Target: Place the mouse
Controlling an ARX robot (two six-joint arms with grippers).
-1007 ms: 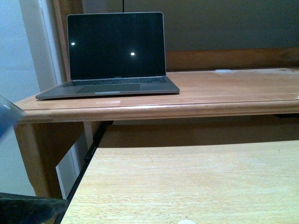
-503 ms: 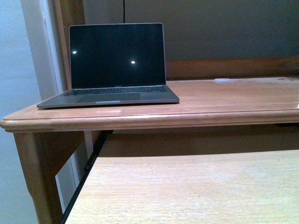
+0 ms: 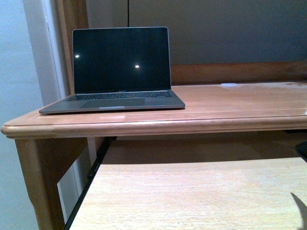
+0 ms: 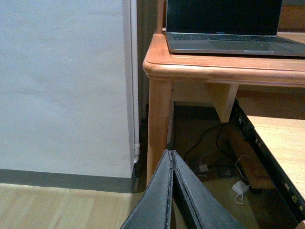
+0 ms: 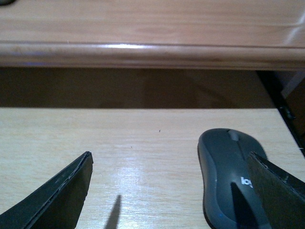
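I should next grab the mouse (image 5: 228,177) by its curved sides with my right gripper. Then I can place it on the desk.
The mouse (image 5: 228,177) is dark grey, domed, with a white logo. It lies on the pale wooden lower shelf (image 5: 143,143) in the right wrist view. My right gripper (image 5: 169,157) is open and low over the shelf. One finger (image 5: 276,191) sits over the mouse's outer side, the other finger (image 5: 62,191) stands far off on bare wood. The mouse is hidden from the front view. My left gripper (image 4: 170,153) is shut and empty, held in the air beside the desk leg (image 4: 158,124), above the floor.
An open laptop (image 3: 117,67) with a dark screen stands on the left of the upper desk (image 3: 230,103), whose rounded front edge (image 5: 152,52) overhangs the shelf. A dark shape (image 3: 302,149) shows at the front view's right edge. Cables and a white charger (image 4: 239,187) lie under the desk.
The front view has shifted, so the laptop and desk sit lower in the picture. The dark shapes at its lower left are gone. A dark shape and shadow have appeared at its right edge.
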